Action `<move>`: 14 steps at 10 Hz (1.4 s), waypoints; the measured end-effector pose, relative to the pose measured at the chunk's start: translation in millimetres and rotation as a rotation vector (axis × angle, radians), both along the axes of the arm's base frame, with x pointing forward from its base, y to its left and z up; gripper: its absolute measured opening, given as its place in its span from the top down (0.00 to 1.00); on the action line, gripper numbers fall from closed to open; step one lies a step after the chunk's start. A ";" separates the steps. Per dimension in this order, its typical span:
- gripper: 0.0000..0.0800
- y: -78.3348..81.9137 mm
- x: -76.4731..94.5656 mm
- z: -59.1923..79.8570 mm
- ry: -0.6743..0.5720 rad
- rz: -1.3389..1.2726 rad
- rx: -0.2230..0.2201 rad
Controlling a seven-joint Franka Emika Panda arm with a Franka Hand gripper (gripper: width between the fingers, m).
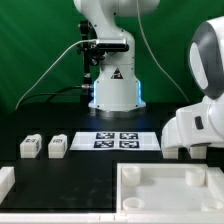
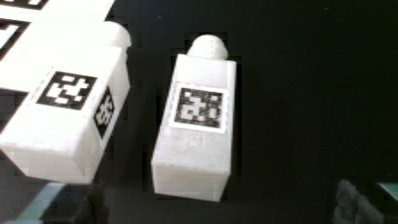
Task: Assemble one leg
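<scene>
My gripper needs to move about 4 cm toward the leg's far end and come down about 2 cm before it closes, because my fingertips are still a little above the leg's near end (image 2: 189, 178), with only that end of the leg between them.
In the wrist view two white legs lie side by side on the black table, each with a square marker tag on its face: one leg (image 2: 71, 100) and a second leg (image 2: 199, 120). My gripper (image 2: 217, 208) is open and empty above them. Its dark fingertips (image 2: 54, 205) show wide apart, with the near end of the second leg between them. In the exterior view two legs (image 1: 29, 146) (image 1: 57, 146) lie at the exterior view's left. The gripper itself is hidden there behind the arm's white links (image 1: 195, 120).
The marker board (image 1: 118, 139) lies in the middle of the table; a corner of it shows in the wrist view (image 2: 18, 20). A large white tray-like piece (image 1: 165, 188) lies at the front. Another white part (image 1: 5, 182) sits at the front left edge.
</scene>
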State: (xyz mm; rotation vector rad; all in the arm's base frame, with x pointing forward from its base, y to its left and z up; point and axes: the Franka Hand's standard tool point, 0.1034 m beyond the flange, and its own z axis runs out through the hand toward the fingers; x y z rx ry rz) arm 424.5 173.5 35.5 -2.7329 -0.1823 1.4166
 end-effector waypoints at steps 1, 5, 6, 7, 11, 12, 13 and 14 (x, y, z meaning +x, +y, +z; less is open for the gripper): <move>0.19 -0.1 -0.3 -0.3 -0.001 0.000 0.000; 0.19 2.3 -30.6 -15.2 -0.027 0.007 -0.010; 0.19 4.0 -35.9 -19.5 -0.024 0.011 -0.014; 0.19 7.3 -41.8 -23.1 -0.023 0.013 -0.025; 0.33 6.5 -43.3 -23.9 -0.020 0.019 -0.020; 0.58 6.5 -43.3 -23.9 -0.020 0.019 -0.020; 0.58 6.4 -43.5 -23.7 -0.019 0.019 -0.020; 0.64 6.4 -43.6 -23.8 -0.018 0.019 -0.020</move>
